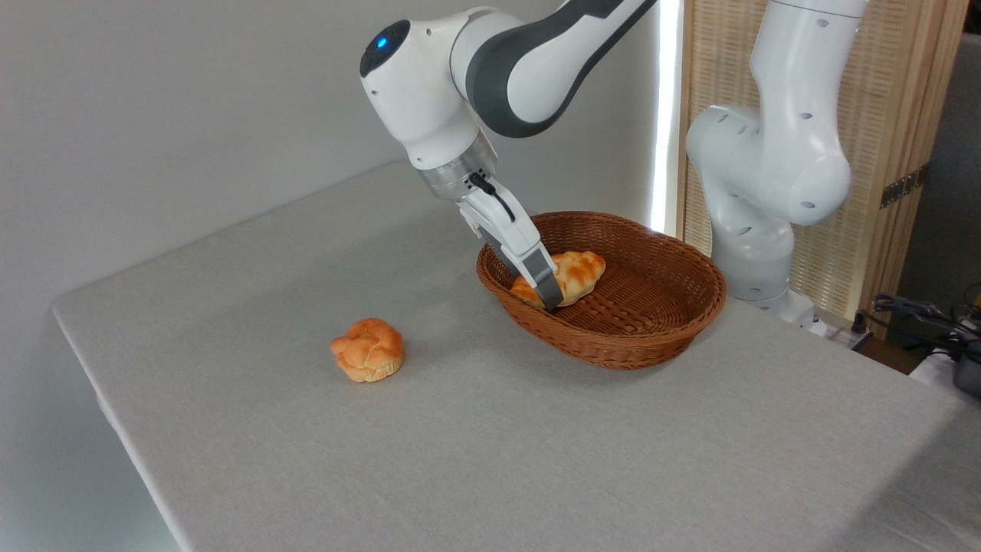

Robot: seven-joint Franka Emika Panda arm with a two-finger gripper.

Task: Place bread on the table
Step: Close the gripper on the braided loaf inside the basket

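My gripper grabs the bread across its middle next, to put it on the tabletop.
The bread, a braided golden loaf, lies in the left part of a brown wicker basket. My gripper reaches down into the basket at a slant, open. Its near finger crosses in front of the loaf's middle, while the far finger is hidden behind the loaf. The loaf rests on the basket floor. The table, covered in light grey cloth, carries the basket at its back right.
A small round orange knotted bun sits on the table to the left of the basket. The arm's white base stands behind the basket, before a slatted wooden screen. Cables lie at the far right.
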